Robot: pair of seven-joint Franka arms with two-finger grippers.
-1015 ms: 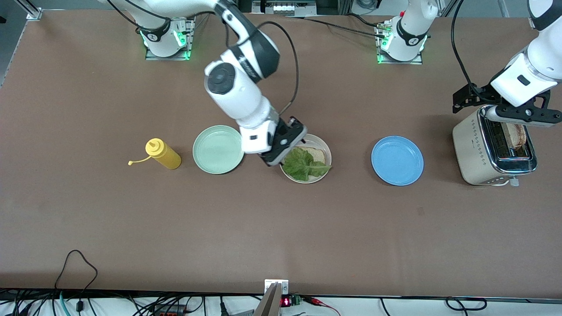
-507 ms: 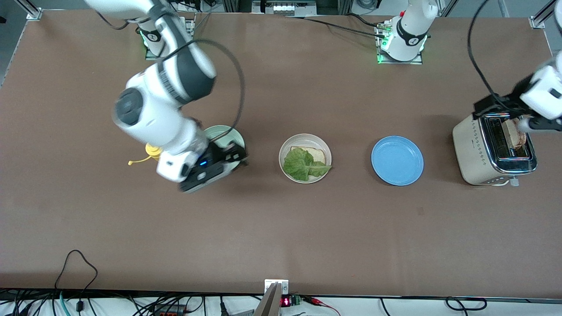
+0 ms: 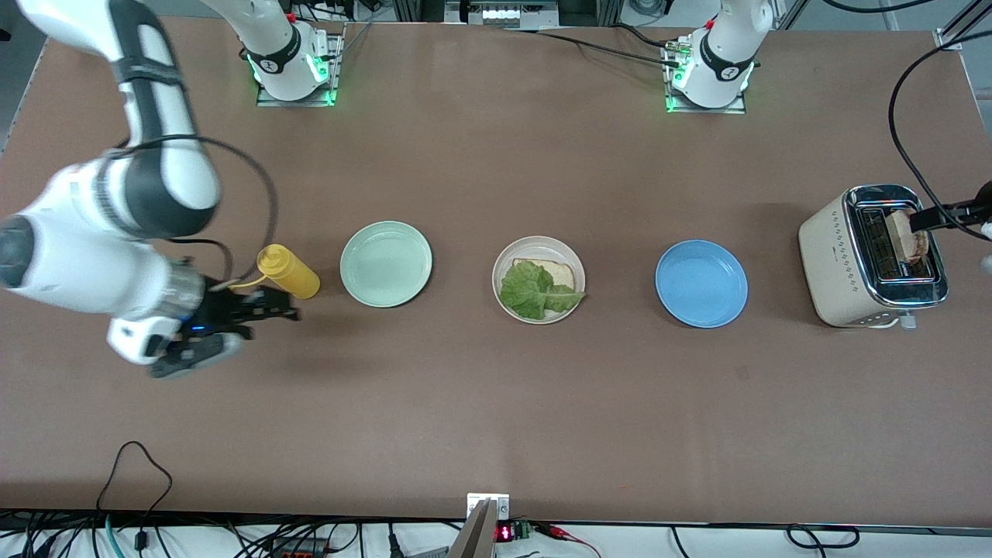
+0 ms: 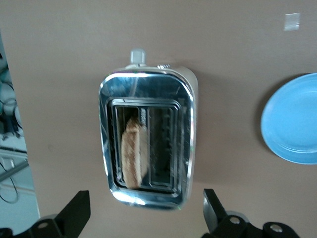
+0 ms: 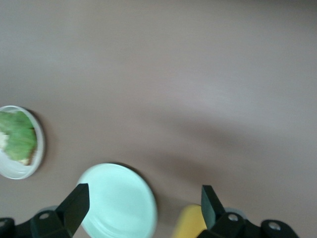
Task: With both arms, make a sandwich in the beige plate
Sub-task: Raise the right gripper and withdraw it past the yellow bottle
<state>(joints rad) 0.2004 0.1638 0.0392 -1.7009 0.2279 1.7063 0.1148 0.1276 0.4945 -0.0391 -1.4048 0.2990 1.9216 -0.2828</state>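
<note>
The bread slice is in the toaster. My left gripper will next grab it by its exposed crust edge (image 3: pixel 911 236) to top the lettuce (image 3: pixel 528 289) on the beige plate.
The beige plate (image 3: pixel 505 260) sits mid-table between two other plates. On it lies one toasted bread slice (image 3: pixel 559 273), partly covered by a green lettuce leaf (image 3: pixel 532 291). A second bread slice (image 3: pixel 905 239) stands in a slot of the toaster (image 3: pixel 833 256) at the left arm's end of the table; in the left wrist view the same slice (image 4: pixel 134 156) is in sight. My left gripper (image 4: pixel 143 215) hangs open and empty above the toaster's edge. My right gripper (image 3: pixel 275 308) is open and empty over the table beside the yellow bottle (image 3: pixel 288 271).
A mint-green plate (image 3: pixel 386 263) lies between the yellow bottle and the beige plate. A blue plate (image 3: pixel 701 284) lies between the beige plate and the toaster. The left arm's black cable (image 3: pixel 903 147) loops above the toaster.
My right arm has swung away from the beige plate, past the mint-green plate, to the yellow bottle. My left arm has pulled back from over the toaster toward the table's end.
</note>
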